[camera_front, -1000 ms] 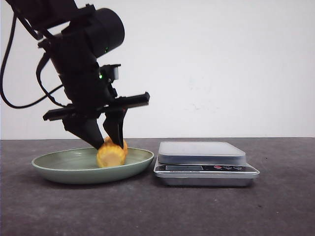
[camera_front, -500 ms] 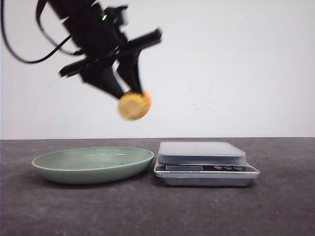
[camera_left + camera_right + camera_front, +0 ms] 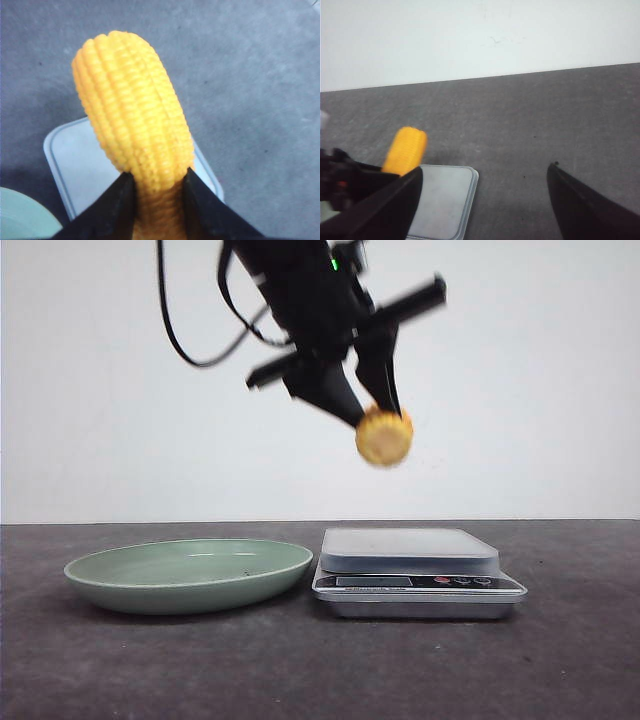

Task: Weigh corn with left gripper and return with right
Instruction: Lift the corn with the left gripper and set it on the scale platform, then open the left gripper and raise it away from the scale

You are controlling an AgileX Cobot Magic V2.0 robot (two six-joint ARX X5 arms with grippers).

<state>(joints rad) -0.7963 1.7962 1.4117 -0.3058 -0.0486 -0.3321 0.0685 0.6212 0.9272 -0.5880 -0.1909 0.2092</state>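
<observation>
My left gripper needs to keep holding the corn and should lower it onto the platform before letting go, because the corn's lower end (image 3: 384, 448) is high above the scale's platform (image 3: 410, 543) in the front view.
My left gripper (image 3: 375, 405) is shut on the corn (image 3: 384, 437), a stubby yellow-orange cob, and holds it high in the air above the silver scale (image 3: 410, 549). In the left wrist view the corn (image 3: 132, 115) stands out between the two black fingers (image 3: 112, 212), with the scale's platform (image 3: 82, 165) below it. The green plate (image 3: 188, 575) lies empty left of the scale. My right gripper (image 3: 482, 172) is open and empty; its view shows the corn (image 3: 405, 149) and the scale's platform (image 3: 442, 200). The right gripper is out of the front view.
The scale's display and buttons (image 3: 455, 581) face the front. Dark grey tabletop (image 3: 320, 670) runs in front of the plate and scale, and a white wall stands behind. A corner of the plate (image 3: 20, 217) shows in the left wrist view.
My left gripper has lifted the corn off the green plate and carried it up and to the right, from over the plate to over the scale.
</observation>
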